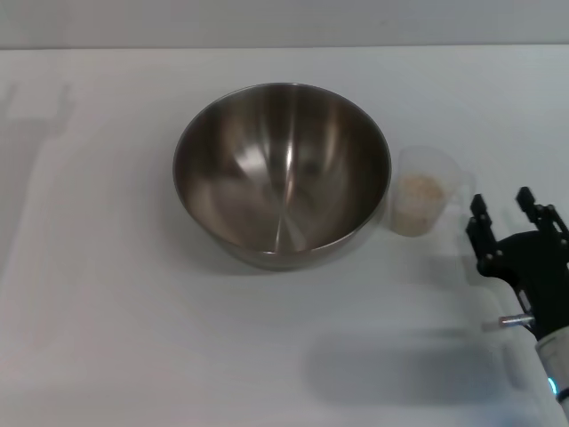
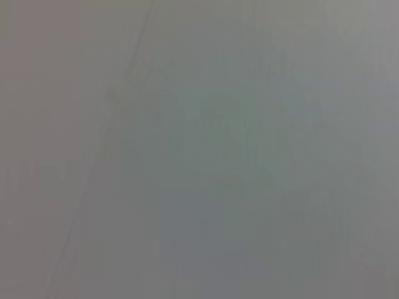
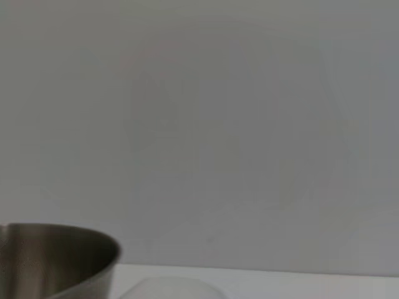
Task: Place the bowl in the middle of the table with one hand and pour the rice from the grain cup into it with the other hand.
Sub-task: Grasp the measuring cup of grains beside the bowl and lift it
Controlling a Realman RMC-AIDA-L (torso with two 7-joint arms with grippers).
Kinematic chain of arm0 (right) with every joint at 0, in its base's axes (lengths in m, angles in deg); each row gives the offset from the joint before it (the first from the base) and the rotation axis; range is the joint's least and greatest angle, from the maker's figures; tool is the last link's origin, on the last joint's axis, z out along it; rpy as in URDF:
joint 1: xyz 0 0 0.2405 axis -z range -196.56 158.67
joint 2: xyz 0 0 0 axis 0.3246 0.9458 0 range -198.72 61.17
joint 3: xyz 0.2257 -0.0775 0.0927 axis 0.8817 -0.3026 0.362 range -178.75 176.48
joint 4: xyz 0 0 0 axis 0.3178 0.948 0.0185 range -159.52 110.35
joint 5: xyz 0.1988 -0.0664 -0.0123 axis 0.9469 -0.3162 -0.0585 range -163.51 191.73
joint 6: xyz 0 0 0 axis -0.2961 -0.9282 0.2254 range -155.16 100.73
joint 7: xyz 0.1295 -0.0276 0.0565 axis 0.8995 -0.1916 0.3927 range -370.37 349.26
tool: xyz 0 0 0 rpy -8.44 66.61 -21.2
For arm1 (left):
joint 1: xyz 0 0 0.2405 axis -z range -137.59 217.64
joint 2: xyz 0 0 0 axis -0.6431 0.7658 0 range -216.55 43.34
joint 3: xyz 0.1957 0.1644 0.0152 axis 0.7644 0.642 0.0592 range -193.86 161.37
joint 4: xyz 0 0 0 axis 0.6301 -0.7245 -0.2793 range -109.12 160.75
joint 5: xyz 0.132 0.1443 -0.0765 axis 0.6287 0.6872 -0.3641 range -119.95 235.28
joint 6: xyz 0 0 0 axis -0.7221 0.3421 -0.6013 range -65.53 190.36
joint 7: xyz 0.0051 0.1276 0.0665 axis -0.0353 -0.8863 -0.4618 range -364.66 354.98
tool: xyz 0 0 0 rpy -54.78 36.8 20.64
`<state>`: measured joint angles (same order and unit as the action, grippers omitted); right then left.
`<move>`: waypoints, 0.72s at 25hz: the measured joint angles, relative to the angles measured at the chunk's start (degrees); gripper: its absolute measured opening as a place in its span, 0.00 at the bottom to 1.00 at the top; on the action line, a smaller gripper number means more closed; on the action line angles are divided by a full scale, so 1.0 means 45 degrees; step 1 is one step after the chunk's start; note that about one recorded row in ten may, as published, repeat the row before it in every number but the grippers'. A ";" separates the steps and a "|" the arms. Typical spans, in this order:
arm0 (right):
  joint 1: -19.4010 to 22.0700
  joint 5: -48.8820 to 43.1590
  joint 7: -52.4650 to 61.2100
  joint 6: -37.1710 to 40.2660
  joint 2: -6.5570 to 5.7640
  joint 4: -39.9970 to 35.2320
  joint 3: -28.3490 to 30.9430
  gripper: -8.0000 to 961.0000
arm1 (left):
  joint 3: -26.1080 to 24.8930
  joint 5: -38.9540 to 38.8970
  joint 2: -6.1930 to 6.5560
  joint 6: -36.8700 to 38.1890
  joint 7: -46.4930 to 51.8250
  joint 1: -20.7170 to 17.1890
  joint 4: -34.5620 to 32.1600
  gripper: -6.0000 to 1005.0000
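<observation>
My right gripper is open, and its fingers are short of the grain cup's handle. It should move toward the handle before it closes on the cup.
The steel bowl [image 1: 283,173] stands on the white table [image 1: 107,294] near its middle, empty inside. The clear grain cup [image 1: 423,192] stands just right of the bowl, with pale rice [image 1: 420,191] in it. My right gripper [image 1: 504,212] is open, low at the right, a little right of and nearer than the cup, not touching it. In the right wrist view the bowl's rim [image 3: 59,258] and the cup's rim [image 3: 171,289] show at the picture's lower edge. My left gripper is out of view; the left wrist view shows only a blank grey surface.
The table's far edge [image 1: 284,47] meets a grey wall at the back. Faint shadows lie at the far left and in front of the bowl at the right.
</observation>
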<state>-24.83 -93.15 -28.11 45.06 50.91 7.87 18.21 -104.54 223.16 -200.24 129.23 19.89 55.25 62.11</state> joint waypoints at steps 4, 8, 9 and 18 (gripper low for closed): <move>-0.0307 0.0019 -0.0016 -0.0539 -0.0009 -0.0157 -0.0031 0.58 | -0.0047 0.0001 0.0001 0.0196 -0.0004 -0.0103 -0.0017 0.82; -0.0357 0.0025 -0.0039 -0.0748 0.0000 -0.0200 0.0040 0.58 | -0.0086 0.0001 0.0000 0.0219 -0.0007 -0.0133 -0.0018 0.82; -0.0373 0.0028 -0.0049 -0.0833 0.0000 -0.0207 0.0063 0.58 | -0.0091 0.0001 0.0000 0.0219 -0.0008 -0.0136 -0.0018 0.82; -0.0732 0.0395 -0.0068 -0.1151 -0.0011 -0.0374 0.0166 0.58 | -0.0182 0.0002 0.0000 0.0220 -0.0009 -0.0141 -0.0036 0.82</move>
<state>-28.13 -91.37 -28.41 39.88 50.86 6.18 18.96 -105.36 223.17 -200.24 130.21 19.85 54.61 61.94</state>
